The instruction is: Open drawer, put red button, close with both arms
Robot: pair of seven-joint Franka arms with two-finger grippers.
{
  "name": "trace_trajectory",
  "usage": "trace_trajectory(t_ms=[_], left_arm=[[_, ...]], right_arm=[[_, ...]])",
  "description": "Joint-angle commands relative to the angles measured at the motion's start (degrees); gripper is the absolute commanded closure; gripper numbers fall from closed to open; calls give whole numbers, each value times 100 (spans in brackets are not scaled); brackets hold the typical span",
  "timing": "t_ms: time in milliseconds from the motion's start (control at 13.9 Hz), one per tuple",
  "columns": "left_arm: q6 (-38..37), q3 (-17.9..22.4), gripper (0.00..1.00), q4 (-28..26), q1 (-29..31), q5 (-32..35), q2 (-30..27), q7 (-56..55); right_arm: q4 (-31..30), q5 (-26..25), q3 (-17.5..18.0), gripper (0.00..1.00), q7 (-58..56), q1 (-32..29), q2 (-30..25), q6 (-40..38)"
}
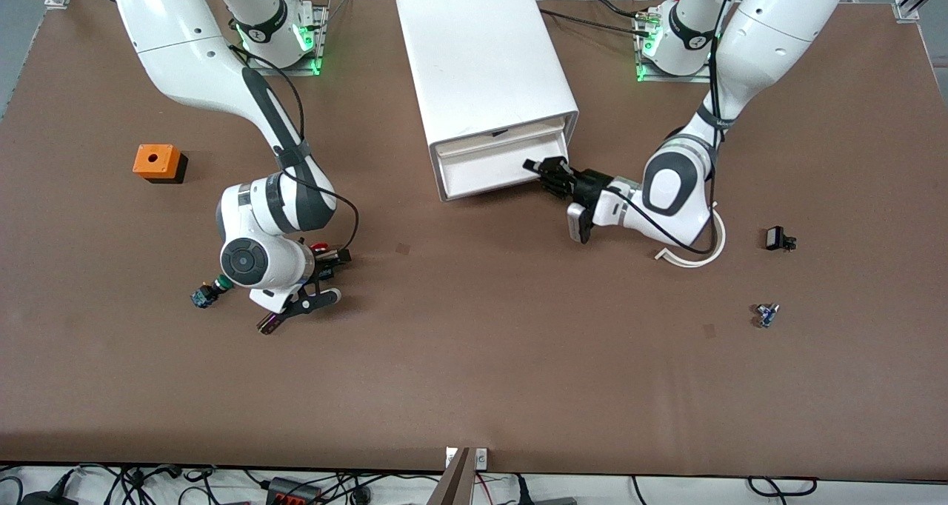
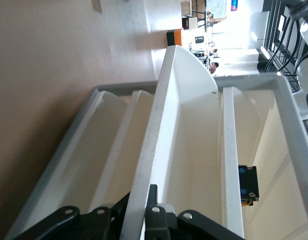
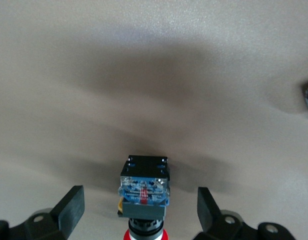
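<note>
My right gripper has its fingers beside the button's body in the right wrist view, so it should close on the red button's body point(image 3: 144, 191).
The white cabinet point(image 1: 485, 53) stands at the table's back middle. Its middle drawer point(image 1: 495, 168) is pulled out a little. My left gripper point(image 1: 546, 172) is shut on that drawer's front panel point(image 2: 159, 130); in the left wrist view the gripper point(image 2: 139, 200) pinches the panel's edge. The red button point(image 1: 320, 247) lies on its side on the table toward the right arm's end. My right gripper point(image 1: 332, 262) is low over it. In the right wrist view the gripper point(image 3: 141, 210) is open, a finger on each side of the button point(image 3: 144, 187), not touching it.
A green-capped button point(image 1: 207, 294) lies beside the right arm's wrist. An orange box point(image 1: 158, 163) sits toward the right arm's end. A black part point(image 1: 778, 238) and a small blue part point(image 1: 766, 314) lie toward the left arm's end.
</note>
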Motion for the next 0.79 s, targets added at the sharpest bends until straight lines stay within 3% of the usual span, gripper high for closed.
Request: trace_trajectory(t_ms=[0,72,143,215,430,574,717], left_arm=[[164,74,95,893,14,-73,674,53],[164,135,94,991,14,-65,771,88],[155,136,71,992,5,-65,763,27],[164,136,3,983,5,-73,746,9],[94,144,0,991,154,-56,606,-78],[-159,144,0,992,172,110,334,-542],[-398,153,0,992,312,522,18,-1305]], right_arm=[[18,-41,-16,11,-116,30,10,-55],[27,-41,-16,21,-116,30,19,-55],[35,-50,-16,33,-124,21,45,-55],[44,-50,-16,44,-125,21,54,-55],[53,-234,-16,81,-151,21,54,-55],[88,-217,-16,100,-160,21,28,-55],[315,-191,-16,100,-90,39,-16,-73]])
